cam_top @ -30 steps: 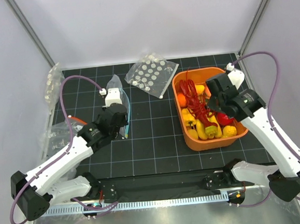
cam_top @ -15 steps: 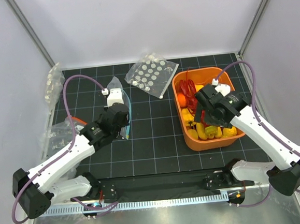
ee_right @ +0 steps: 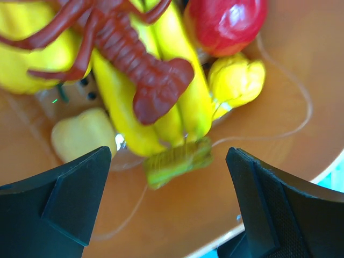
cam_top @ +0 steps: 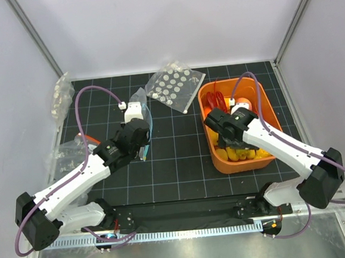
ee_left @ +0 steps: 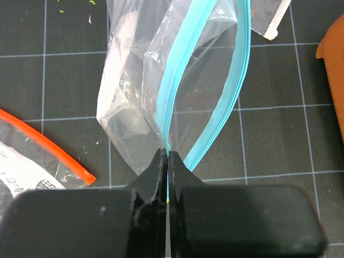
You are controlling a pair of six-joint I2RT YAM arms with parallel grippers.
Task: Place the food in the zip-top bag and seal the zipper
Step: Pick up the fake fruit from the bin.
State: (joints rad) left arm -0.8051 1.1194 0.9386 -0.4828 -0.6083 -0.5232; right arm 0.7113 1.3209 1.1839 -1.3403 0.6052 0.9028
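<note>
Next, the right gripper grabs the banana bunch (ee_right: 119, 105) by its green stem (ee_right: 179, 163), so the yellow bananas stay free to enter the zip-top bag first.
The clear zip-top bag (cam_top: 137, 109) lies left of centre, its mouth gaping, and the two sides of the light-blue zipper (ee_left: 178, 80) curve apart. My left gripper (ee_left: 167, 156) is shut on the zipper's near end, where the two strips meet. My right gripper (cam_top: 227, 138) hangs open inside the orange bin (cam_top: 261, 96). In the right wrist view its wide jaws flank the green stem of the yellow banana bunch (ee_right: 119, 105) without touching it. A red toy lobster (ee_right: 134, 54) lies across the bananas. A yellow mango-like piece (ee_right: 236, 80) sits beside them.
The bin also holds a red apple (ee_right: 226, 21) and a pale yellow piece (ee_right: 80, 134). A clear bag with white dots (cam_top: 174, 86) lies at the back. More clear bags (cam_top: 62, 96) are at the left wall, one with an orange-red strip (ee_left: 48, 145).
My right arm has swung left and down into the bin, and its jaws have opened wide. The left gripper has kept its hold on the bag, barely shifting.
</note>
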